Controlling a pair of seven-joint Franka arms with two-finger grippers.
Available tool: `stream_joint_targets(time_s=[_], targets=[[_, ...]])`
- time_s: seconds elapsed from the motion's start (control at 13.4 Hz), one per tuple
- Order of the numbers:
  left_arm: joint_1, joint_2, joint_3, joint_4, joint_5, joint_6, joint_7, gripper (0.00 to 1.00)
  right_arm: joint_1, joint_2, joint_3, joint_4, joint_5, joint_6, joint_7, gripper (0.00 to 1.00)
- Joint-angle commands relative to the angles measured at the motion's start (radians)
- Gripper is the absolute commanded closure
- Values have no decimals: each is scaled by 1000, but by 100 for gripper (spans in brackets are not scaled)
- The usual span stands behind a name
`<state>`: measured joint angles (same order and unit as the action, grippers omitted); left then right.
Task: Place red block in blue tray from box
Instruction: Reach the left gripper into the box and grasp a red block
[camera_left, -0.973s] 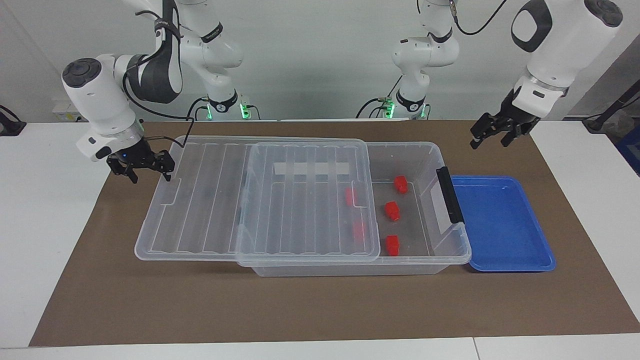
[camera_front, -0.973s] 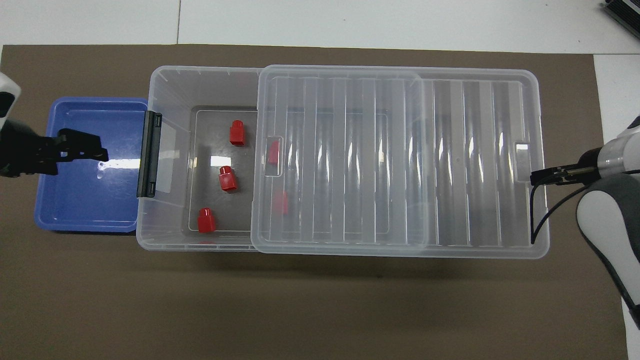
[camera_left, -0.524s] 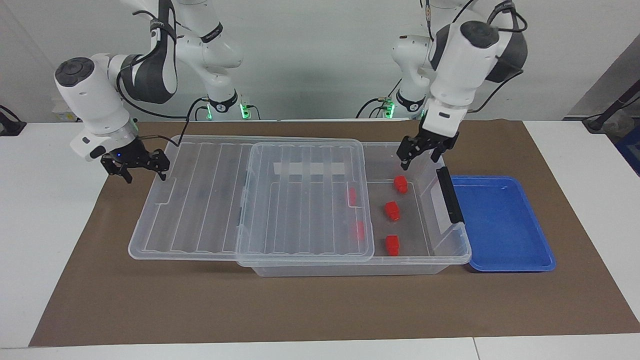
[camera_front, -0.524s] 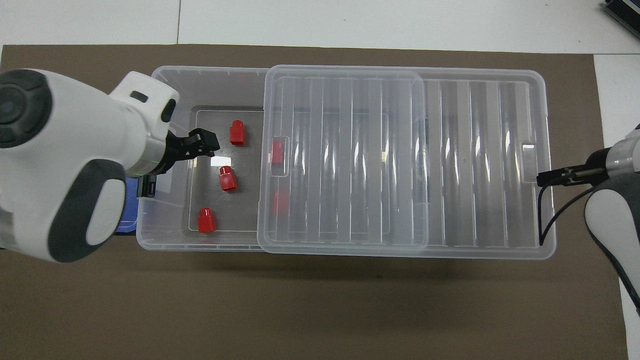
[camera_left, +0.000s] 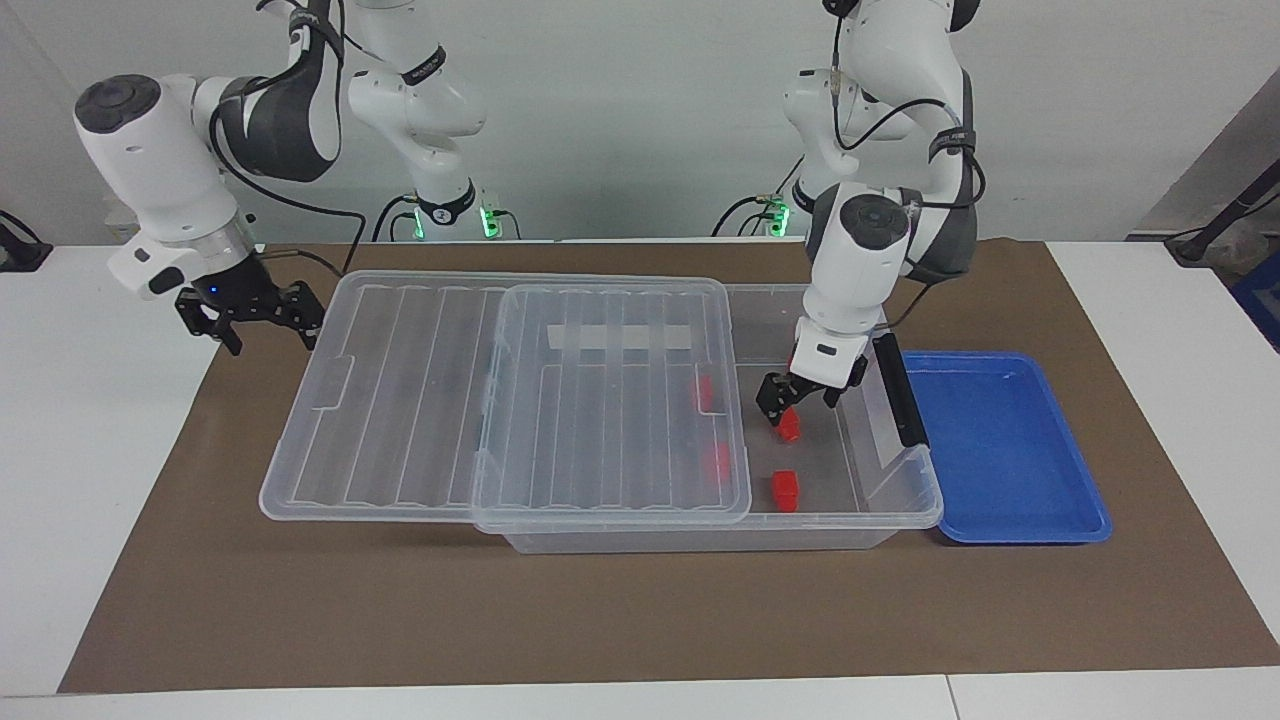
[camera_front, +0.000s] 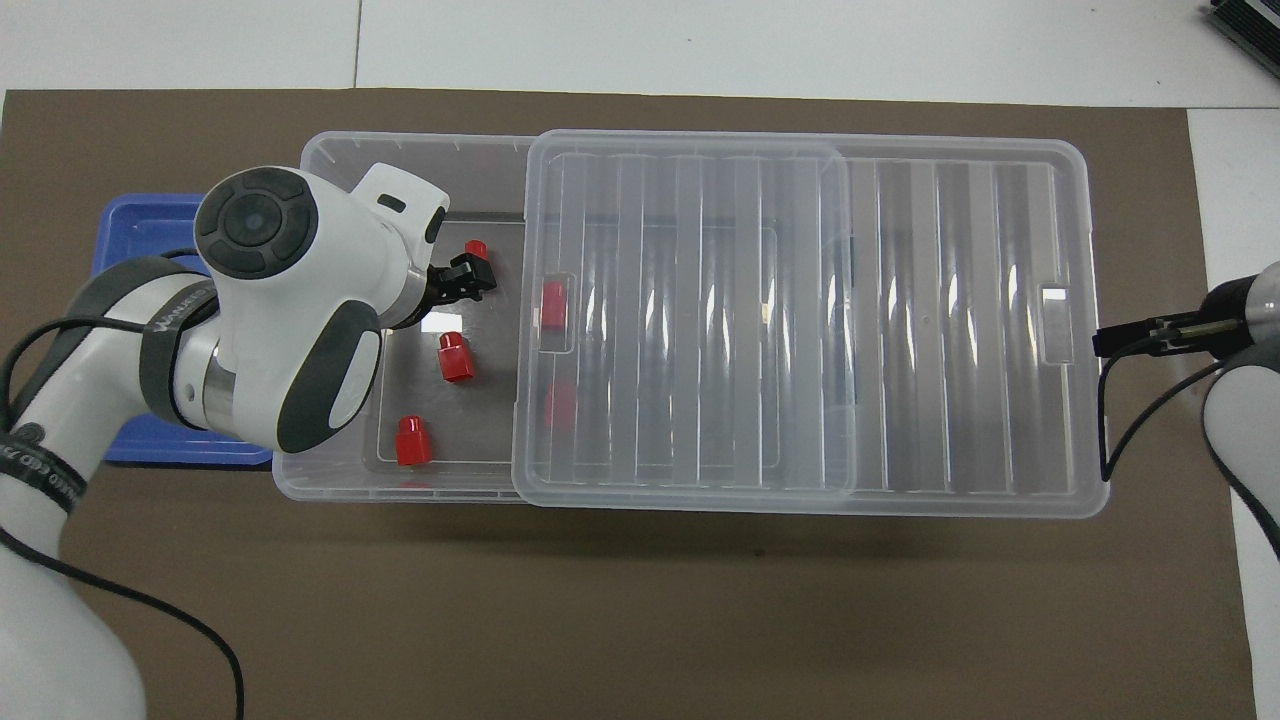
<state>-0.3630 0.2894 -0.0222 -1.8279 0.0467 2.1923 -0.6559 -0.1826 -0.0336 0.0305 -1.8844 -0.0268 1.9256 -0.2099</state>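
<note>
I need to get the red block into the blue tray, so next I should use my left gripper to grab the block by its middle (camera_front: 456, 358).
The clear box (camera_left: 700, 541) (camera_front: 335, 478) stands mid-table, its ribbed lid (camera_left: 500, 400) (camera_front: 800, 320) slid toward the right arm's end. In the uncovered end lie three red blocks. My left gripper (camera_left: 798, 403) (camera_front: 470, 280) hangs open inside this opening, fingertips just above the middle red block (camera_left: 789, 430) (camera_front: 455, 357), and it hides the block nearest the robots in the facing view. Whether it touches a block I cannot tell. The blue tray (camera_left: 1000, 450) (camera_front: 140, 220) lies bare beside the box's latch end. My right gripper (camera_left: 272, 336) (camera_front: 1110, 340) waits open off the lid's overhanging end.
Two more red blocks (camera_left: 703, 392) (camera_front: 552, 305) show through the lid. A black latch (camera_left: 898, 390) stands on the box wall between the opening and the tray. Brown mat (camera_left: 640, 620) covers the table around the box.
My left arm swung from beside the tray into the box opening and came down over the blocks. My right gripper drew back from the lid's end, which slid slightly that way.
</note>
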Motion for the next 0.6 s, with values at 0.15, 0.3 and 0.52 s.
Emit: stream_joint_targets(time_s=[0.15,0.3,0.52], targets=[[-27,-5,8,-181,41,133,-8,0,47,6,14,156,-7,-169,206,0],[-30,-15,8,-212,41,141,-7,0,121,0,14,166,-10,-200,315,0],[-30,-16,8,-214,41,136,1,16,178,6,15,255,-13,-307,430,0]])
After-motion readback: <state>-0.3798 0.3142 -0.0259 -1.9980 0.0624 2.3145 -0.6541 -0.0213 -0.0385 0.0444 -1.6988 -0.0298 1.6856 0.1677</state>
